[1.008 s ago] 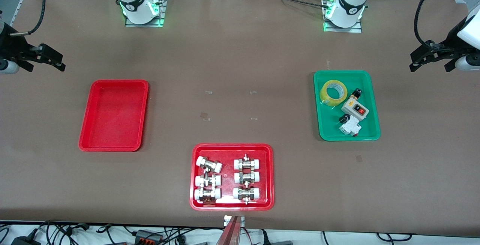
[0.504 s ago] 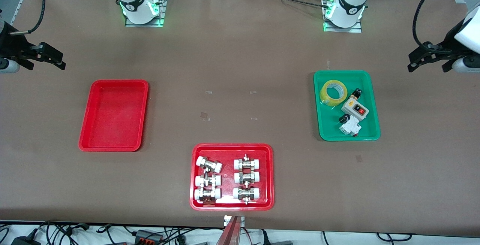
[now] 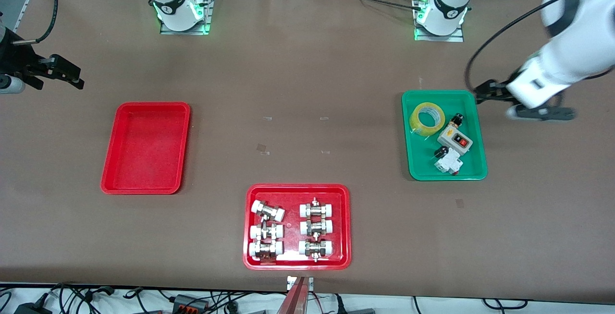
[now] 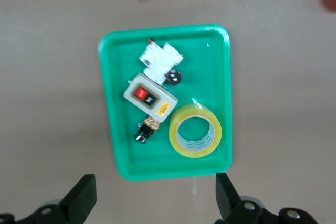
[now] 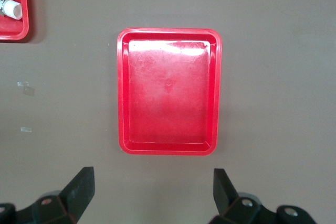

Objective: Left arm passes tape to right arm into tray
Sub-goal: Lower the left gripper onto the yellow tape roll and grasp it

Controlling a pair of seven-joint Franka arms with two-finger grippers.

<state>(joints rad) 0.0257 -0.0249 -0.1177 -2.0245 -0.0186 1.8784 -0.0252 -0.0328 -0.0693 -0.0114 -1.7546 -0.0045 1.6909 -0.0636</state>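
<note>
Next, my left gripper grabs the yellow tape roll's side [image 3: 427,106], to hand the roll to my right arm for the empty red tray [image 3: 145,147].
The yellow tape roll [image 3: 429,118] lies flat in a green tray [image 3: 468,172], at the corner nearest the robots' bases; it also shows in the left wrist view [image 4: 195,130]. My left gripper [image 3: 497,105] is open and empty in the air beside the green tray's edge at the left arm's end [image 4: 152,203]. The plain red tray [image 3: 144,148] lies empty toward the right arm's end and shows in the right wrist view [image 5: 122,93]. My right gripper [image 3: 57,81] is open and empty, waiting in the air off that tray's end [image 5: 151,198].
The green tray also holds a grey switch box [image 3: 454,138], a white breaker [image 3: 448,163] and small black parts. A wider red tray [image 3: 297,189] with several white-capped metal fittings lies near the front camera, mid-table. Bare brown table lies between the trays.
My left arm has swung in from the table's end to the green tray's edge. The right arm has barely moved. The tape has not moved.
</note>
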